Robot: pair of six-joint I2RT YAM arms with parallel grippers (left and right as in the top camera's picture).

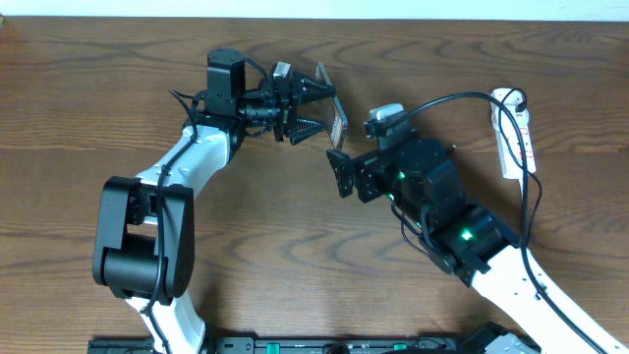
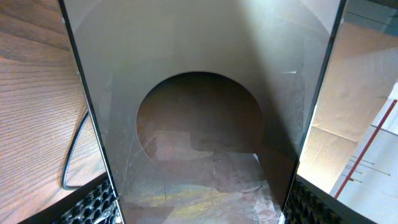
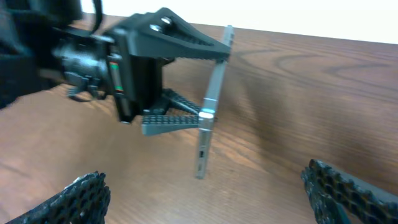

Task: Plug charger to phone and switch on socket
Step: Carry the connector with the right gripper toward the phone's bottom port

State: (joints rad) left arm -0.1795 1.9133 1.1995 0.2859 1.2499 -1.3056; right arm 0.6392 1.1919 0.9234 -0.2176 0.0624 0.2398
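My right gripper needs to grab the phone by its front and back at the phone's free port end (image 1: 338, 135) (image 3: 202, 160) next. Then my left gripper can re-grip for plugging.
My left gripper (image 1: 331, 109) is shut on the phone (image 1: 339, 120) and holds it on edge, tilted, above the table. In the left wrist view the phone's shiny grey face (image 2: 199, 93) fills the space between the fingers (image 2: 93, 202). The right wrist view shows the phone (image 3: 211, 99) edge-on, its lower end with a small port hanging clear of the wood. My right gripper (image 1: 341, 173) stands open just below and right of that end, with nothing between its fingers (image 3: 74, 199). The white socket (image 1: 516, 133) lies at the far right. The charger's thin black cable (image 1: 538, 197) runs down from it.
A thin black cable loop (image 2: 68, 165) arches through the air from the right wrist camera back to the right arm. The right arm's body (image 1: 442, 206) fills the space between the phone and the socket. Cardboard (image 2: 354, 93) stands beyond the table.
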